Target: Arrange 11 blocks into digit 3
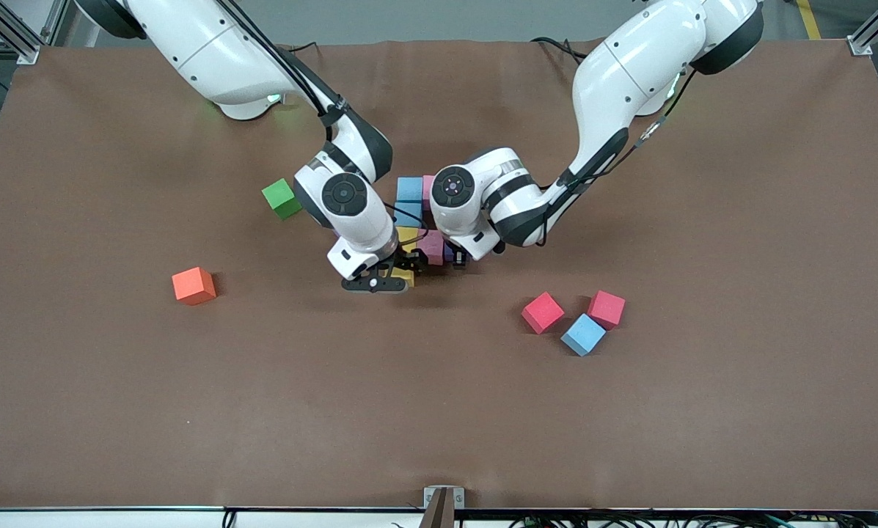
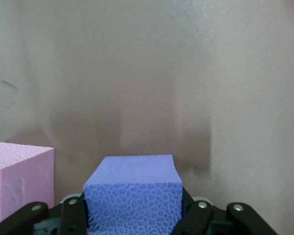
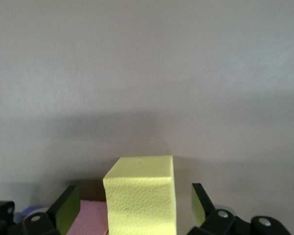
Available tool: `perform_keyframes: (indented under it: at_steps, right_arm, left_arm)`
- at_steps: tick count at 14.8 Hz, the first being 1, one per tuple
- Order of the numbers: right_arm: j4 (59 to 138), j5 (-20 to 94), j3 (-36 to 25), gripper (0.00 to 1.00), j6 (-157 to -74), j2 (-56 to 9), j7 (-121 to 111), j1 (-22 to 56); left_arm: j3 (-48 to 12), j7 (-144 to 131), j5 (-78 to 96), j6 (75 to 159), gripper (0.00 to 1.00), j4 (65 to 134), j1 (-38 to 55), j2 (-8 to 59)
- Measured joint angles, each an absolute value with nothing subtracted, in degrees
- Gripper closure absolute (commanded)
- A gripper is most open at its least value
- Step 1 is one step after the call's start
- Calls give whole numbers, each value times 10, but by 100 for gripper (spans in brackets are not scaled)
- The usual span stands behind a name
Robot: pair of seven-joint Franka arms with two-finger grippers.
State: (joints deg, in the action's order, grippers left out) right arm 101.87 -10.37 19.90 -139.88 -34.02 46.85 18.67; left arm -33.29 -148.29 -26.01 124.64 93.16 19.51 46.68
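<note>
The purple block's side (image 1: 449,252) sits flush against the pink block (image 1: 431,247) on the tabletop, so it is time to open my left gripper. The purple block would now settle seated.
The digit 3 stands part-built at the table's middle, mostly under the two wrists. Showing are two light blue blocks (image 1: 409,189), a pink one (image 1: 428,188), a yellow one (image 1: 407,235) and another pink one (image 1: 432,246). My left gripper (image 1: 455,257) (image 2: 132,215) is shut on a purple block (image 2: 132,196), low beside a pink block (image 2: 19,186). My right gripper (image 1: 400,271) (image 3: 137,208) is open around a yellow block (image 3: 142,196) (image 1: 403,278), with a gap at each finger (image 3: 68,208). Two reddish-pink blocks (image 1: 542,312) (image 1: 606,308) and a light blue block (image 1: 583,334) lie loose.
A green cube (image 1: 282,199) sits beside the right arm's wrist, toward the right arm's end. An orange cube (image 1: 194,285) lies farther toward that end and nearer the front camera. The brown table (image 1: 439,425) is bare along its front.
</note>
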Motion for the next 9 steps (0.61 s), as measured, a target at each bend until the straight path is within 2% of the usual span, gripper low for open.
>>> perform_keyframes:
  at_steps: [3, 4, 5, 6, 7, 9]
  right_arm:
    - [1027, -104, 196, 0, -1383, -316, 469, 164]
    - [1037, -104, 195, 0, -1380, -307, 469, 150]
    - [1052, -104, 195, 0, -1380, -298, 468, 131]
    - [1068, -104, 195, 0, -1381, -288, 467, 116]
    - [1087, -104, 195, 0, -1381, -279, 467, 105]
    - [1130, -103, 195, 0, -1394, -262, 481, 97]
  left_arm:
    - [-333, -1478, -262, 1246, 68, 932, 196, 466]
    - [-333, -1478, -264, 1246, 59, 933, 196, 466]
    - [-333, -1478, -266, 1246, 39, 933, 197, 466]
    - [-333, -1478, -267, 1246, 5, 933, 197, 466]
    - [-333, -1478, -268, 1246, 0, 934, 197, 466]
    - [-332, -1477, -268, 1247, 0, 938, 197, 466]
